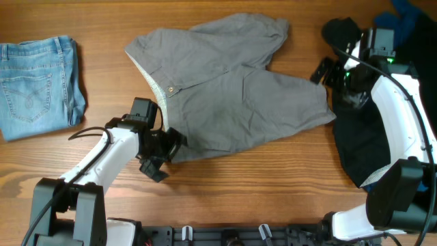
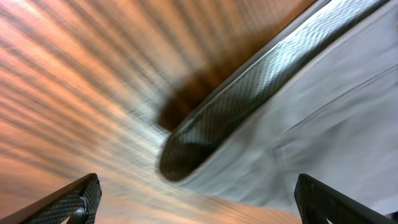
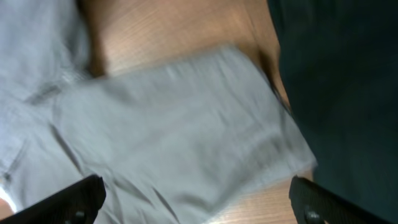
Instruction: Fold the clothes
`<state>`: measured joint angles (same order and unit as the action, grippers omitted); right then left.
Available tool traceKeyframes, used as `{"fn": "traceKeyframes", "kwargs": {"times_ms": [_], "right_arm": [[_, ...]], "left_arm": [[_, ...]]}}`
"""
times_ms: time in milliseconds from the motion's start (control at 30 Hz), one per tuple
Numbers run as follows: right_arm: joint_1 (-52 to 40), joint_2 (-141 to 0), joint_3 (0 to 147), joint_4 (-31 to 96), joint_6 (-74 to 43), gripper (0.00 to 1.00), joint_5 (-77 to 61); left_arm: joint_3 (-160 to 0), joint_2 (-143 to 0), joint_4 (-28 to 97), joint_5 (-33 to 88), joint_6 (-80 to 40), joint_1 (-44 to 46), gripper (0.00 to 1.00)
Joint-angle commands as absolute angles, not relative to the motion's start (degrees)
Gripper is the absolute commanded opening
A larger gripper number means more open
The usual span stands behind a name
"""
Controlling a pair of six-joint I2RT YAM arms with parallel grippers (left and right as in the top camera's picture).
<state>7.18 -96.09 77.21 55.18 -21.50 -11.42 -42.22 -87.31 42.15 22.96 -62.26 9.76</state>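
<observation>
My left gripper grabs the grey trousers (image 1: 232,96) by the near waistband corner (image 1: 175,157) next, to fold that side of the trousers over the other leg.
The grey trousers (image 1: 232,96) lie spread on the wooden table, waistband with its button toward the left, legs toward the right and upper right. My left gripper (image 1: 164,154) is open and empty at the trousers' lower left corner, by the waistband. The left wrist view shows the waistband edge (image 2: 249,93) lifted slightly, with my open fingers (image 2: 199,208) on either side of the trousers' corner. My right gripper (image 1: 326,70) is open above the leg ends at the right. The right wrist view shows a grey leg end (image 3: 186,130) between the open fingers (image 3: 196,202).
Folded light-blue jeans (image 1: 34,85) lie at the far left. A dark garment (image 1: 365,147) lies at the right under my right arm, also in the right wrist view (image 3: 336,81). A blue cloth (image 1: 413,17) sits at the top right corner.
</observation>
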Motion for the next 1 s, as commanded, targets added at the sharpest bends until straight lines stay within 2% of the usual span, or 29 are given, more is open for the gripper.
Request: {"fn": "traceKeyframes", "kwargs": {"times_ms": [0,67,200,300,400,633,700,867,900,967], "right_arm": [[7.0,-96.4,77.1,60.0,-21.8,1.00,-7.8],[7.0,-96.4,77.1,61.6,-23.7,1.00,-6.8],[7.0,-96.4,77.1,61.6,-24.2,1.00,-6.8],[7.0,-96.4,77.1,61.6,-24.2,1.00,-6.8],[7.0,-96.4,77.1,62.0,-24.1,1.00,-6.8],[7.0,-96.4,77.1,62.3,-24.0,0.99,-6.8],[7.0,-96.4,77.1,62.6,-24.0,1.00,-6.8],[7.0,-96.4,77.1,63.8,-24.0,1.00,-6.7],[7.0,-96.4,77.1,64.1,-24.0,1.00,-6.7],[7.0,-96.4,77.1,65.5,-24.3,1.00,-5.6]], "left_arm": [[-42.2,-87.1,40.2,20.8,-74.3,9.9,0.88],[-42.2,-87.1,40.0,19.4,-76.4,10.5,0.83],[-42.2,-87.1,40.1,18.7,-77.9,14.6,0.84],[-42.2,-87.1,40.3,14.3,-83.4,18.4,0.74],[-42.2,-87.1,40.2,7.3,-86.8,20.8,0.70],[-42.2,-87.1,39.4,2.9,-89.3,20.8,0.45],[-42.2,-87.1,39.0,2.9,-89.3,20.8,0.30],[-42.2,-87.1,39.0,2.9,-89.2,20.8,0.07],[-42.2,-87.1,39.3,2.9,-89.1,20.8,0.04],[-42.2,-87.1,40.8,1.3,-88.7,20.5,0.04]]}}
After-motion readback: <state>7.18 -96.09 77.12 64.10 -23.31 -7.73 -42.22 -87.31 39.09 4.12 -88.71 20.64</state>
